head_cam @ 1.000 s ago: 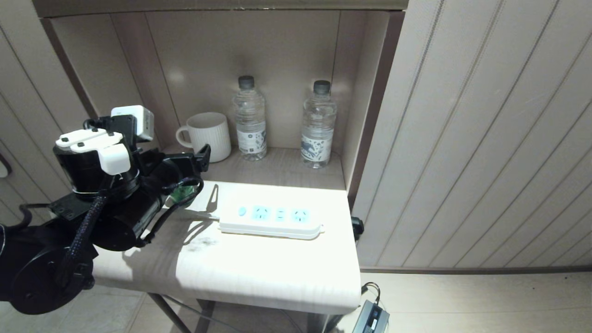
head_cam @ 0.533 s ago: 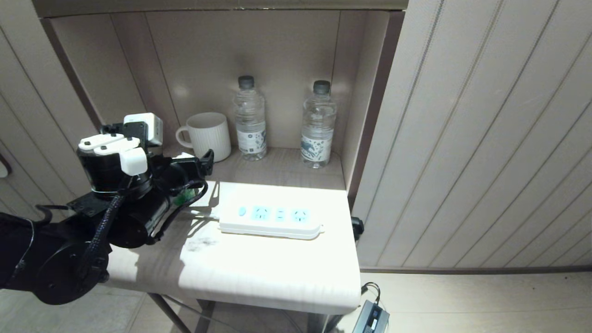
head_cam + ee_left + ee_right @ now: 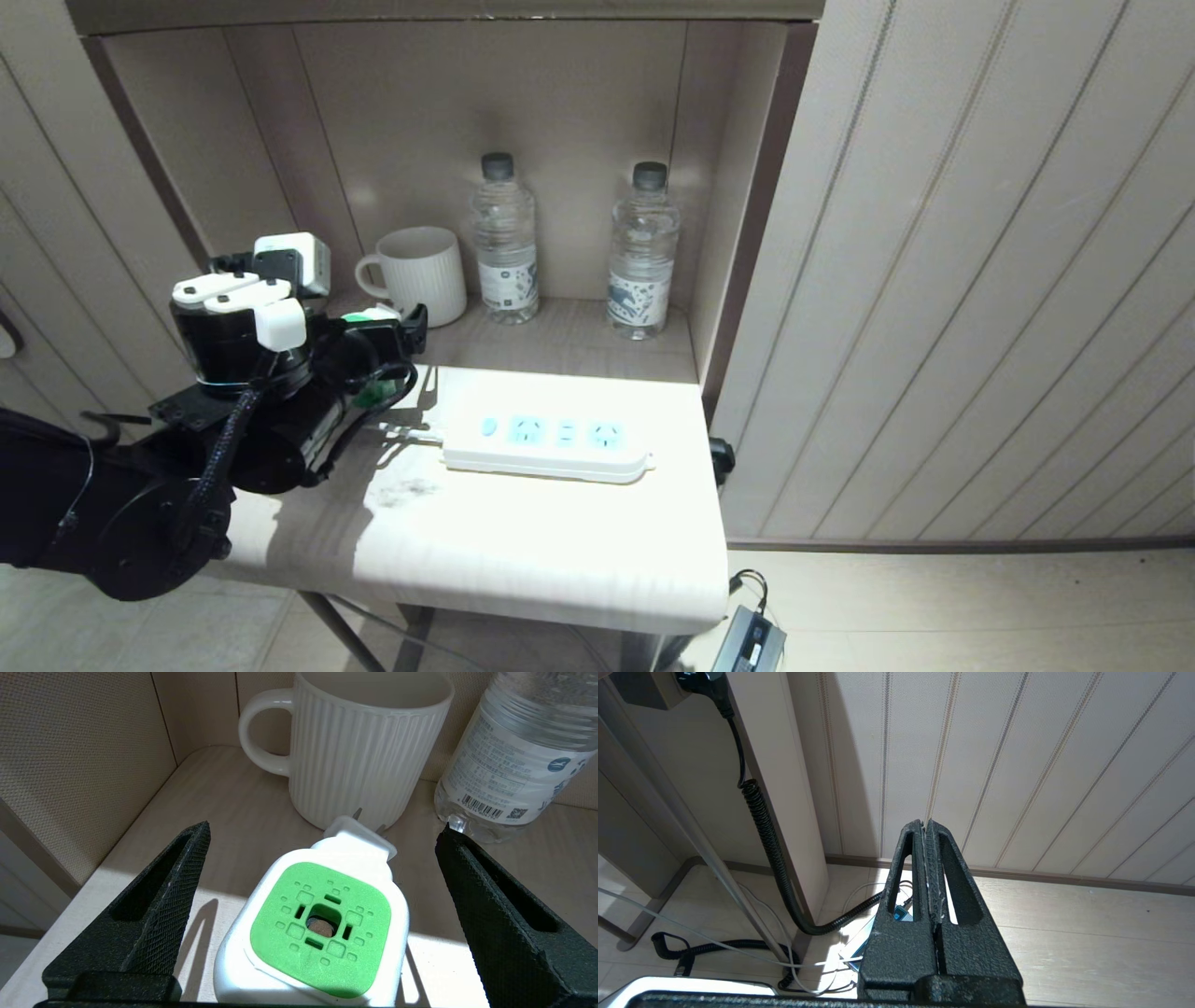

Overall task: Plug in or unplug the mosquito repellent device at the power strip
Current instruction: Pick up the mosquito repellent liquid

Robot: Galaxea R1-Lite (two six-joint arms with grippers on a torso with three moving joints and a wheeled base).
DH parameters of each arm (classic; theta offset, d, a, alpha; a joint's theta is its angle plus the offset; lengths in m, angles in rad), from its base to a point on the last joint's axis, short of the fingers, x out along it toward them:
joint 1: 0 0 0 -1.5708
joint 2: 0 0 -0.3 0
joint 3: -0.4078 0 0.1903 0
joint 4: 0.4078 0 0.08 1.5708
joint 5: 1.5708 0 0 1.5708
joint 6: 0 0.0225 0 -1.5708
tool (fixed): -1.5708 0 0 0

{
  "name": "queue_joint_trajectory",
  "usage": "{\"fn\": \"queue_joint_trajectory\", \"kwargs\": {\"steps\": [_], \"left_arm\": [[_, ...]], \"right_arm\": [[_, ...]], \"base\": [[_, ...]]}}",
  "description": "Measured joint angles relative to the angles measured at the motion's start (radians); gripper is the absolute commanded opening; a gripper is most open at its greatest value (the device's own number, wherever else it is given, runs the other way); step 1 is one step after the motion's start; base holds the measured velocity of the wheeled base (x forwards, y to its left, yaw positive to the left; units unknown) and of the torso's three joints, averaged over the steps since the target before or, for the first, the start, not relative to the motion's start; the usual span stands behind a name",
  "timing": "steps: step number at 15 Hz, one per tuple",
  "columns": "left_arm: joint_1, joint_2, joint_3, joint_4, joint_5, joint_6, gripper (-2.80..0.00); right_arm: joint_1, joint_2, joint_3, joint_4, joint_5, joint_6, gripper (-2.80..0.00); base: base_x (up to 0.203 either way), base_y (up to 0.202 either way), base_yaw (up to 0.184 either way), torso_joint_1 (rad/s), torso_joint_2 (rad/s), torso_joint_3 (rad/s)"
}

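My left gripper's fingers are beside the device's white body. My left gripper should close now. Closing now would hold the device.
The mosquito repellent device (image 3: 322,928), a white body with a green vented top, stands on the table (image 3: 523,551) between the spread fingers of my left gripper (image 3: 323,828), which is open and not touching it. Its plug prongs point toward the mug (image 3: 364,756). In the head view my left gripper (image 3: 406,350) sits at the table's left side and hides most of the device (image 3: 372,397). The white power strip (image 3: 546,446) lies flat to the right of it, all its sockets empty. My right gripper (image 3: 926,823) hangs shut near the floor.
A ribbed white mug (image 3: 415,275) and two water bottles (image 3: 504,243) (image 3: 644,252) stand at the back of the niche, walled on three sides. The strip's cord (image 3: 411,431) runs left toward my gripper. Cables and a black adapter (image 3: 752,639) lie on the floor.
My left arm has moved forward and to the right toward the mug, bringing its open fingers around the device. The power strip, mug and bottles have not moved.
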Motion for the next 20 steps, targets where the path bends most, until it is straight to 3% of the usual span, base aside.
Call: {"fn": "queue_joint_trajectory", "kwargs": {"steps": [6, 7, 17, 20], "left_arm": [[-0.001, -0.001, 0.005, 0.000, 0.000, 0.000, 0.00], [-0.001, -0.003, 0.006, -0.001, 0.000, 0.000, -2.80], [-0.001, -0.001, 0.011, -0.005, 0.002, -0.001, -2.80], [-0.011, -0.008, 0.021, 0.005, 0.037, 0.020, -2.80]], "right_arm": [[0.000, 0.000, 0.000, 0.000, 0.000, 0.000, -2.80], [0.000, 0.000, 0.000, 0.000, 0.000, 0.000, -2.80], [0.000, 0.000, 0.000, -0.001, 0.000, 0.000, -2.80], [0.000, 0.000, 0.000, -0.001, 0.000, 0.000, -2.80]], "base": [[0.000, 0.000, 0.000, 0.000, 0.00, 0.000], [0.000, 0.000, 0.000, 0.000, 0.00, 0.000], [0.000, 0.000, 0.000, 0.000, 0.00, 0.000], [0.000, 0.000, 0.000, 0.000, 0.00, 0.000]]}}
